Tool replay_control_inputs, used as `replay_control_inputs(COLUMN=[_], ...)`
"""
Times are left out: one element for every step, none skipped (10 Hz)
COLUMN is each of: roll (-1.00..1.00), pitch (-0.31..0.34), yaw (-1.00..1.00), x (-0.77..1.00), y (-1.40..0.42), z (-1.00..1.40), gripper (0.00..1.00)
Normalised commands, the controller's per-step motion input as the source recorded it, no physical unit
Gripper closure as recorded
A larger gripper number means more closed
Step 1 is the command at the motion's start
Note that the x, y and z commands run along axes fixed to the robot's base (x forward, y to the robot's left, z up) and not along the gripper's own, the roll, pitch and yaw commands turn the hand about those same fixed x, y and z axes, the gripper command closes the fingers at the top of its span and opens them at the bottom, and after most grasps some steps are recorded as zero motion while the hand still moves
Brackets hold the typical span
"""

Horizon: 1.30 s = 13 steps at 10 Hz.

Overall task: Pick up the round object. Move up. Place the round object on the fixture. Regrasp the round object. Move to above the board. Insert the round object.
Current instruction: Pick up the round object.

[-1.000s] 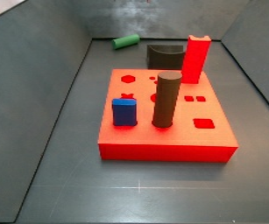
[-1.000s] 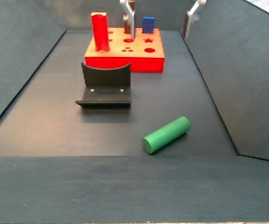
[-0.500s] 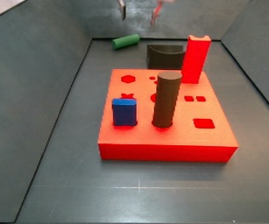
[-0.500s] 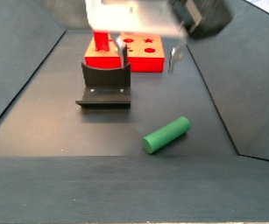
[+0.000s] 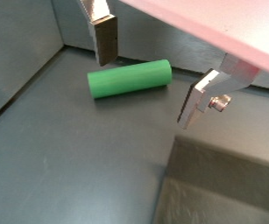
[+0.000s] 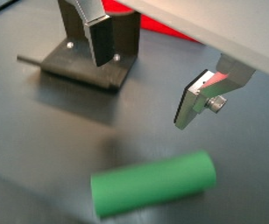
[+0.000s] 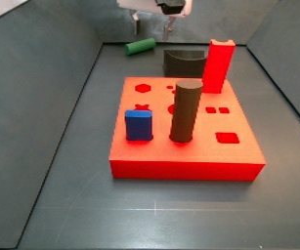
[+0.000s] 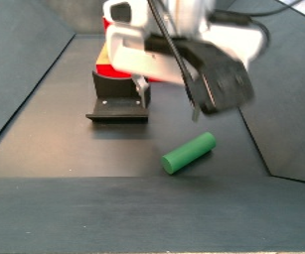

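Note:
The robot's gripper should next put the green round object on the dark fixture (image 7: 185, 62), so it should hold the object by the middle of its curved body (image 7: 141, 46).
The round object, a small green peg, lies on its side on the dark floor, seen in both wrist views (image 5: 130, 79) (image 6: 154, 185) and both side views (image 7: 141, 46) (image 8: 190, 153). My gripper (image 5: 147, 87) (image 6: 143, 93) is open and empty, hovering above the floor beside the peg, not touching it. It also shows in both side views (image 7: 156, 10) (image 8: 171, 107). The dark fixture (image 7: 185, 62) (image 8: 119, 99) (image 6: 84, 57) stands between the peg and the red board (image 7: 231, 156), by the board's edge.
On the board stand a tall brown cylinder (image 7: 187, 112), a blue block (image 7: 138, 124) and a tall red post (image 7: 220, 64). Grey walls (image 7: 61, 59) slope up around the floor; the peg lies near the corner of one wall (image 5: 19, 52).
The gripper has come lower, toward the green peg. The peg has not moved.

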Motion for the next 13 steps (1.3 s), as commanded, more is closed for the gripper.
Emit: replay_control_inputs(roll=[-0.40,-0.22,-0.13,-0.21,-0.25,-0.24,-0.23,-0.30,-0.33,-0.30,-0.04,0.00,0.00], pitch=[-0.147,-0.161,-0.191,-0.317,-0.339,-0.344,-0.356,-0.296,-0.211,-0.243,-0.140,0.000,0.000], yaw=[-0.01,-0.16,-0.21,-0.13,-0.07,-0.03,-0.02,-0.11,-0.12,-0.09,0.00,0.00,0.00], x=[-0.22,-0.44,-0.48,-0.42,-0.32,-0.26,-0.27,-0.24,-0.16,-0.16,-0.08,0.00,0.00], y=[0.64,0.53,0.32,0.19,0.13,0.04,0.05,0.15,0.16,0.14,0.01,0.00,0.00], z=[-0.40,-0.43,-0.41,-0.40,-0.36,-0.35,-0.35,-0.34,-0.41,-0.40,-0.03,0.00,0.00], gripper=[0.00,0.00,0.00,0.00,0.00,0.00,0.00,0.00,0.00,0.00,0.00,0.00,1.00])
